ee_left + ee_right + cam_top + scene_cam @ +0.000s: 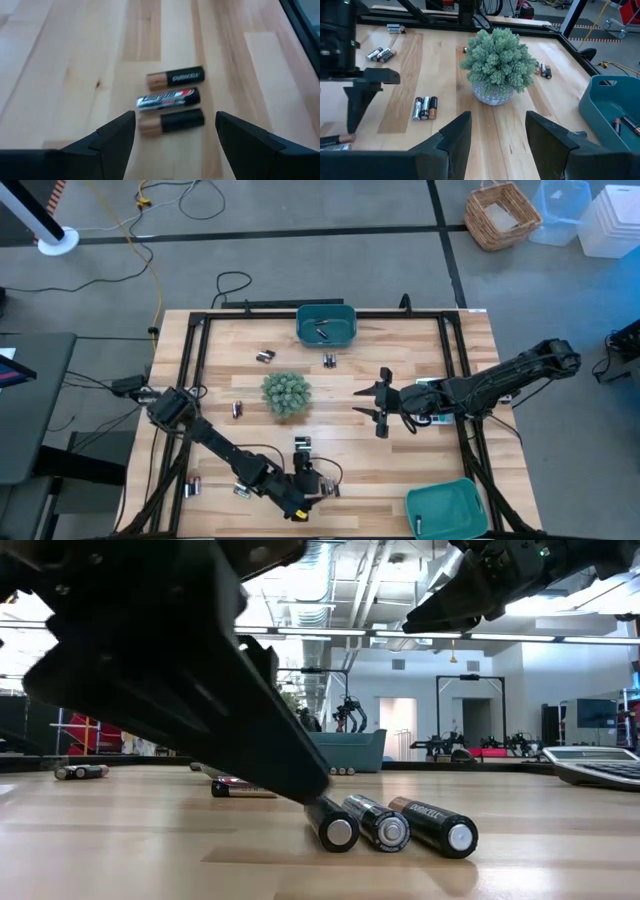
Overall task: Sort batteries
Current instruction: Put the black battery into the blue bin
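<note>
Wood shows between my left gripper's fingertips and the nearest battery (172, 122), so closing now would miss it. My left gripper should lower about 4 cm toward the battery before closing.
Three batteries lie side by side on the wooden table near its front edge: a black and copper one (171, 121), a silvery one (169, 98) and another black and copper one (175, 77). The same three batteries (326, 488) show in the high view. My left gripper (175, 131) is open, low over the table. Its fingertips stand off either end of the nearest battery. In the low view one left finger (290, 765) stands in front of that row (385, 825). My right gripper (380, 405) hangs open above the table's middle right, holding nothing.
A potted plant (286, 393) stands mid-table. A teal bin (326, 323) with batteries in it sits at the far edge, and another teal bin (447, 510) at the near right. More batteries lie scattered (265, 356) (302, 443) (193, 485). A calculator (600, 765) lies at the right.
</note>
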`<state>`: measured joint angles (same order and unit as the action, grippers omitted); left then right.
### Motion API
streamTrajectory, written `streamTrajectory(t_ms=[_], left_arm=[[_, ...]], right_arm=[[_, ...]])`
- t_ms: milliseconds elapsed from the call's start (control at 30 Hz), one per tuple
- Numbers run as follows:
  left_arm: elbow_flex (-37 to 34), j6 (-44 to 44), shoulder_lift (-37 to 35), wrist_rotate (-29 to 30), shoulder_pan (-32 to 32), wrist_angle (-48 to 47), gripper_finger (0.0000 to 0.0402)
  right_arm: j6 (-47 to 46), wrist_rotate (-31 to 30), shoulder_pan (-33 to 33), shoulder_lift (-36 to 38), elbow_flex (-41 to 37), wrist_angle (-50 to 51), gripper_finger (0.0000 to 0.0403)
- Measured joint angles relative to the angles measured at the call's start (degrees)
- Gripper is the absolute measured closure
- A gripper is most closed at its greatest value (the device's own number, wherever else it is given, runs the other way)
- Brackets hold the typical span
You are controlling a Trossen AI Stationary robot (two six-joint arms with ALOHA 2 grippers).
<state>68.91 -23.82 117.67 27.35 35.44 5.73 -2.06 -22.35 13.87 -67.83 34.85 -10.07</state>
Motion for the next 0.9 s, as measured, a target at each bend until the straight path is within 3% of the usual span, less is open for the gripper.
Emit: streamTrajectory(t_ms=[200,667,900], left_arm=[[3.2,-0.9,3.4,1.4,0.0,-0.3,0.013],[3.4,-1.9,4.0,1.0,0.1,-4.3,0.0132],[3.4,-0.4,4.1,0.7,0.2,-5.2,0.0152]], right_arm=[[-1.0,0.0,0.0,0.0,0.0,1.1,0.0202],[-1.0,0.0,0.0,0.0,0.0,1.1,0.0202],[-1.0,0.0,0.0,0.0,0.0,1.1,0.0202]])
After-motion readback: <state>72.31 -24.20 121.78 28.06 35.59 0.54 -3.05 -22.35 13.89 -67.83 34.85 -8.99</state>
